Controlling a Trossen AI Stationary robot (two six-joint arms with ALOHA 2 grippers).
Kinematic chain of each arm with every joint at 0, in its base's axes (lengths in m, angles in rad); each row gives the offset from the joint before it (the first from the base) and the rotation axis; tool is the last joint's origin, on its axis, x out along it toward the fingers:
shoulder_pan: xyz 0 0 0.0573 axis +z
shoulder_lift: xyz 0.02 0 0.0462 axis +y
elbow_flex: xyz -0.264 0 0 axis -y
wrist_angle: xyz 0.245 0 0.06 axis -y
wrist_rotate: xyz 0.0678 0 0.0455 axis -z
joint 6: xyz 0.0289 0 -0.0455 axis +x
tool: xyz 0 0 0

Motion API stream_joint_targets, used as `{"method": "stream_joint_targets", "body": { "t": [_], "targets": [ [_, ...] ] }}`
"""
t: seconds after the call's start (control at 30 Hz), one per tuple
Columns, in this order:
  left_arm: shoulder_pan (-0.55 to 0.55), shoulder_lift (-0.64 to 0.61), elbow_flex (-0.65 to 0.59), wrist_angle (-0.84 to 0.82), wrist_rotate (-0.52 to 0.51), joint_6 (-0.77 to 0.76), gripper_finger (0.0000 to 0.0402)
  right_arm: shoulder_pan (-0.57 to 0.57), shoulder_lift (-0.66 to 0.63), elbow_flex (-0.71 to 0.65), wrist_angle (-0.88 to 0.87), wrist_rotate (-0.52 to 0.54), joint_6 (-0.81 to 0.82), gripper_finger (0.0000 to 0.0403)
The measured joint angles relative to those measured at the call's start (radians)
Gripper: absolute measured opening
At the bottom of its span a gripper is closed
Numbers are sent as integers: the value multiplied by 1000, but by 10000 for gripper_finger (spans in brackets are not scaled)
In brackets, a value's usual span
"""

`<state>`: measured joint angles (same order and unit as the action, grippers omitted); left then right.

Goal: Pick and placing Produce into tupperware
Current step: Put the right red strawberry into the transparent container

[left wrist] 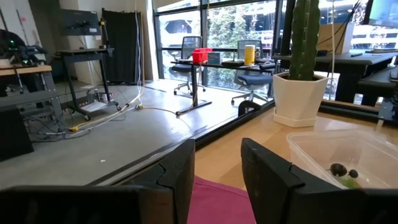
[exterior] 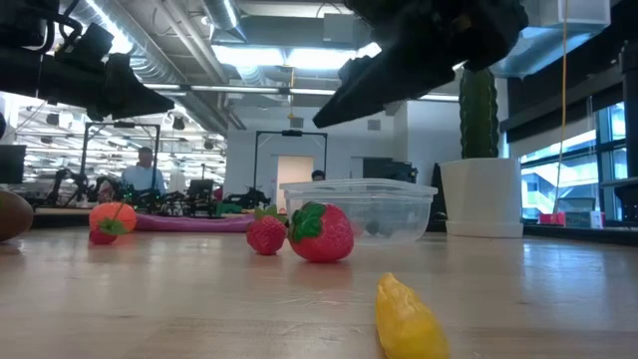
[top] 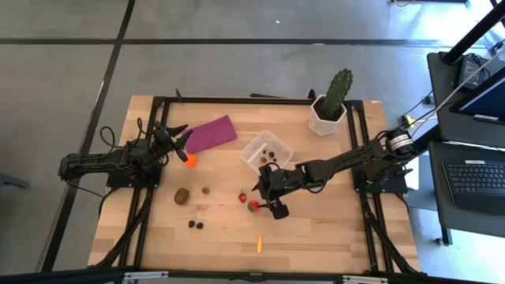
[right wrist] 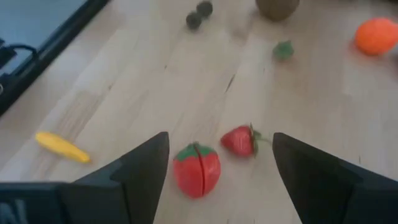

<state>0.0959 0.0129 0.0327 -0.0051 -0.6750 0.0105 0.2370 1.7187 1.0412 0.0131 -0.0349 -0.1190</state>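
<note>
The right gripper grabs the bigger strawberry by its plump red body next, to add it to the tupperware.
The clear tupperware stands mid-table with dark bits inside; it also shows in the low view and the left wrist view. Two red strawberries lie on the wood. My right gripper hovers open above them, and its fingers stand on either side without touching. The orange ball, brown kiwi, a third, small red strawberry with a green top, dark berries and a yellow piece lie loose. My left gripper is open and empty, raised over the purple cloth's near end.
A green cactus in a white pot stands at the table's far right, behind the tupperware. The purple cloth lies flat at the far left. Bare wood lies along the near edge around the yellow piece. Black frame rails run along the table's sides.
</note>
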Motion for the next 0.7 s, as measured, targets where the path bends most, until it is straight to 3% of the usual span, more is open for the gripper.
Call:
{"method": "stream_joint_targets", "body": {
  "t": [0.23,0.7],
  "targets": [
    [0,0,0,0,0,0,124,3,44,0,91,-4,-17,287],
    [0,0,0,0,0,1,124,30,211,41,93,-13,-18,287]
  ]
}}
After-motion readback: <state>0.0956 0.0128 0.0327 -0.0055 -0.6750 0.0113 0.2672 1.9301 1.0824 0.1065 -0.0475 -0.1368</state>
